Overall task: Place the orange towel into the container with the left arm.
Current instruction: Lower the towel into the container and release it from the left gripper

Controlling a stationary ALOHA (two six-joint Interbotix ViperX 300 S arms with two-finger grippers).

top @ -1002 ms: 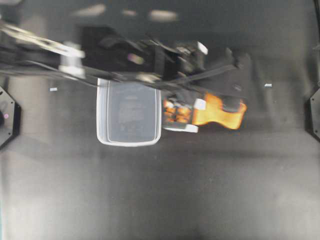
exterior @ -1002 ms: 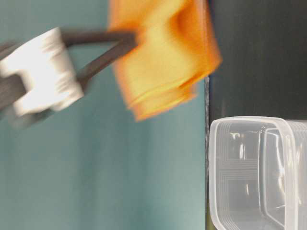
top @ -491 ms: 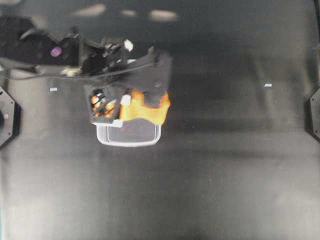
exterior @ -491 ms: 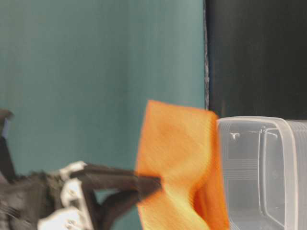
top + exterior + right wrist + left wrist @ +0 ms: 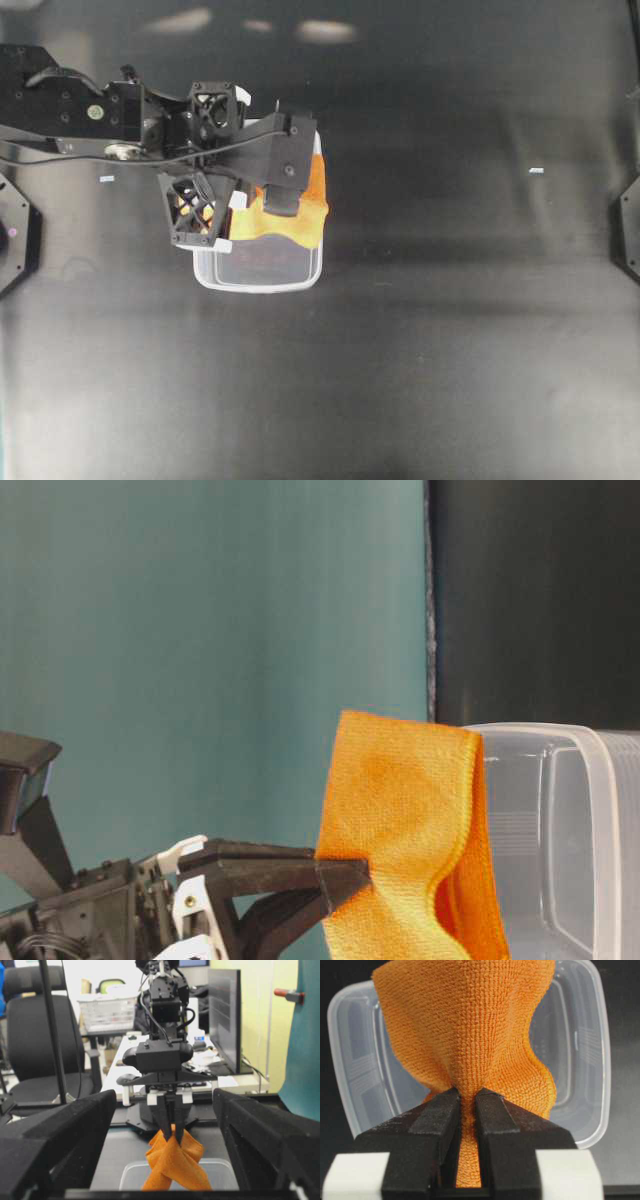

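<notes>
The orange towel [image 5: 292,218] [image 5: 470,1035] hangs over the clear container's inside, so my left gripper opens and releases the towel next.
The orange towel [image 5: 292,218] hangs bunched from my left gripper [image 5: 283,205], whose jaws are shut on its upper fold. It dangles over the right part of the clear container [image 5: 258,285], its lower edge at about rim height. In the left wrist view the towel [image 5: 470,1035] is pinched between the black fingers [image 5: 440,1120] with the container [image 5: 582,1060] behind it. At table level the towel [image 5: 400,820] overlaps the container [image 5: 590,860]. My right gripper [image 5: 165,1110] stands open and empty, facing the left gripper [image 5: 171,1132], towel [image 5: 172,1165] and container [image 5: 222,1170].
The container sits on a black tabletop [image 5: 420,350]. Two small white scraps [image 5: 536,171] [image 5: 107,179] lie on it. Arm mounts sit at the left [image 5: 15,235] and right [image 5: 628,225] edges. A teal backdrop [image 5: 200,630] stands behind.
The left gripper carried the towel leftward from beside the container's right side to above it, then slowed; the towel now hangs still over the container. The right gripper has not moved.
</notes>
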